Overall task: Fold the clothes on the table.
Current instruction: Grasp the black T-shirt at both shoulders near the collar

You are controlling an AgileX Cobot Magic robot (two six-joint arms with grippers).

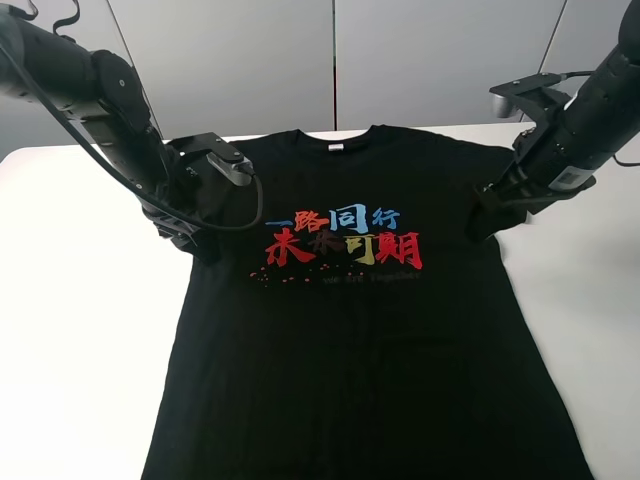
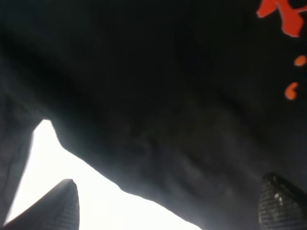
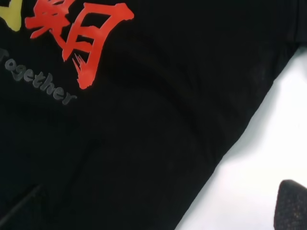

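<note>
I need to lower my left gripper about 4 cm before I close it on the T-shirt [image 1: 350, 340], because its fingers are still above the cloth's edge [image 1: 188, 295].
The clothes are one black T-shirt [image 1: 350, 340] spread flat on the white table [image 1: 70, 300], collar at the far side and coloured characters [image 1: 345, 240] across the chest. My left gripper [image 1: 198, 238] is down at the shirt's left armpit edge. In the left wrist view it [image 2: 170, 206] is open, with one fingertip [image 2: 62, 206] over bare table and the other over the black cloth [image 2: 168, 96]. My right gripper [image 1: 487, 218] is low at the right armpit edge. It [image 3: 153, 215] is also open, one fingertip [image 3: 292, 206] over bare table beside the shirt [image 3: 144, 143]. Neither gripper holds anything.
A grey panelled wall [image 1: 330, 60] stands behind the table. Both sleeves lie flat beside the arms. White tabletop shows on either side of the shirt, and the shirt's hem runs off the near edge of the view.
</note>
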